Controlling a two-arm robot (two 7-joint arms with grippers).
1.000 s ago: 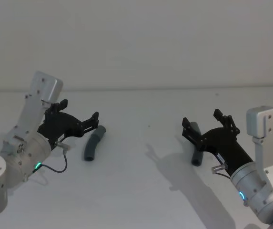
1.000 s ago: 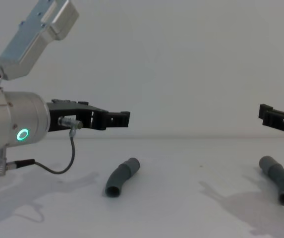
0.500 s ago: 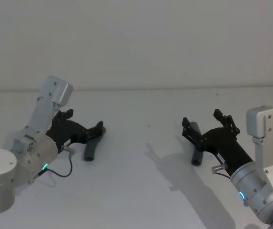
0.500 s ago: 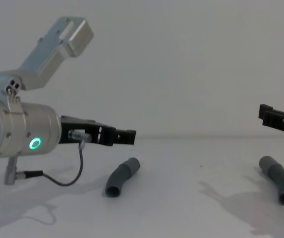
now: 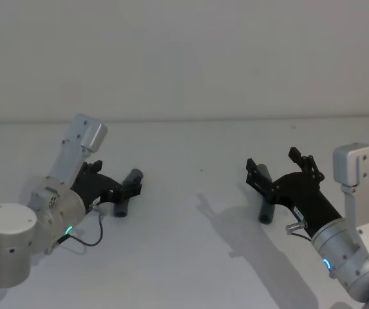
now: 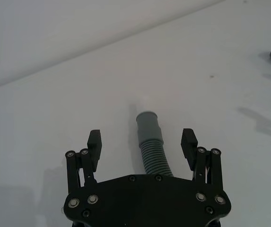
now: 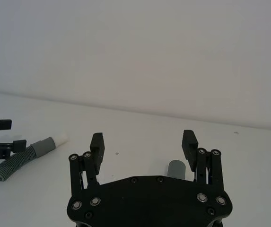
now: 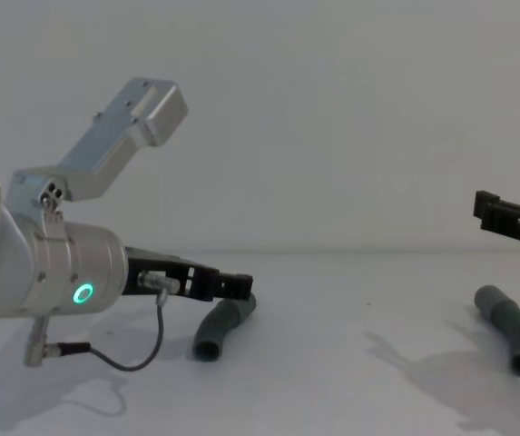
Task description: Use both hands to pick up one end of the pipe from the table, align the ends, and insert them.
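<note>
My left gripper is going to grab its pipe piece by its ribbed part [image 6: 152, 145] beside the smooth collar. This keeps the pipe piece's white tip free to insert.
Two dark grey ribbed pipe pieces lie on the white table [image 5: 190, 257]. The left piece [image 5: 120, 207] [image 8: 221, 327] has a white tip [image 7: 59, 139] at its far end. My left gripper [image 5: 125, 188] [image 6: 142, 138] is low over this piece, open, with a finger on each side of its ribbed middle [image 6: 153, 153]. The right piece [image 5: 265, 212] [image 8: 511, 334] lies under my right gripper [image 5: 273, 161] [image 7: 143, 138], which hovers above it, open and holding nothing. The right piece's grey end [image 7: 176, 168] shows between the right fingers.
A pale wall [image 5: 190, 58] rises behind the table. The left arm's silver wrist with its green ring light [image 8: 83, 293] and thin cable [image 8: 142, 359] is near the table's front left. The middle of the table between the two pieces is bare.
My left gripper has come down and forward, and its open fingers now straddle the left pipe piece. The right arm and both pipe pieces have not moved.
</note>
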